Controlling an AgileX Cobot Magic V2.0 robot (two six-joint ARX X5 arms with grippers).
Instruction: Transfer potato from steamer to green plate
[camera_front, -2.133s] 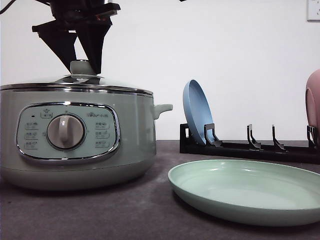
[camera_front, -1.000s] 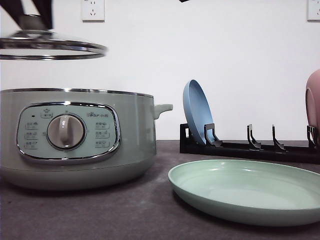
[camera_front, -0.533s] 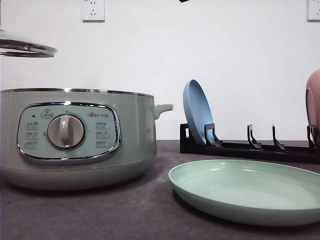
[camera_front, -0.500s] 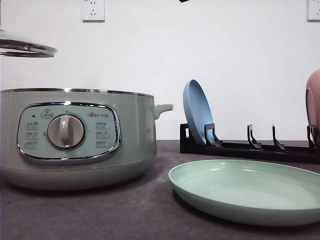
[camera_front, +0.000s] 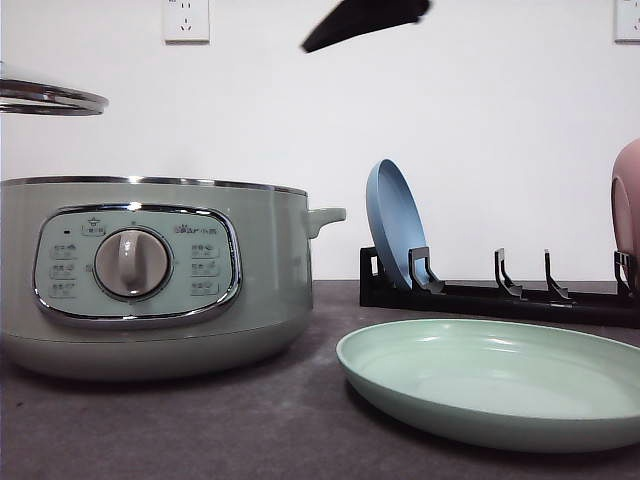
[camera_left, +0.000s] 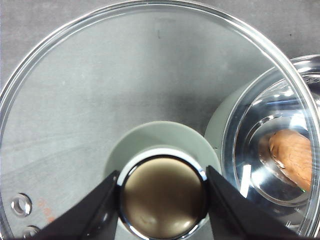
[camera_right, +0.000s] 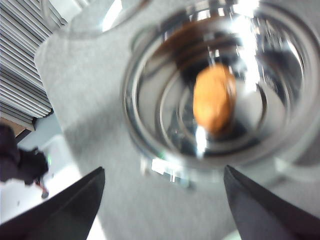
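The potato (camera_right: 215, 97) is longer than it is wide. My right gripper grabs the potato across its narrow middle (camera_right: 214, 100) next, by the long sides.
The steamer (camera_front: 150, 280) stands uncovered at the table's left. In the left wrist view my left gripper (camera_left: 162, 196) is shut on the green knob of the glass lid (camera_left: 100, 85), held up beside the pot; the lid's rim (camera_front: 50, 98) shows at the far left of the front view. The orange-brown potato (camera_right: 215, 97) lies in the shiny inner pot (camera_right: 215, 90), also seen as the potato (camera_left: 293, 158) through the lid. My right gripper (camera_right: 162, 200) hangs open above the pot, fingers (camera_right: 65, 210) wide apart. The green plate (camera_front: 400, 385) lies flat to the right of the steamer.
A black dish rack (camera_front: 500, 297) at the back right holds an upright blue plate (camera_front: 393, 222) and a pink plate (camera_front: 628, 210) at the right edge. A dark part of my right arm (camera_front: 365, 18) shows at the top, above the steamer's side handle (camera_front: 325, 217).
The lid was lifted off the steamer and carried up and left, now nearly still. A dark part of the right arm has come into view at the top.
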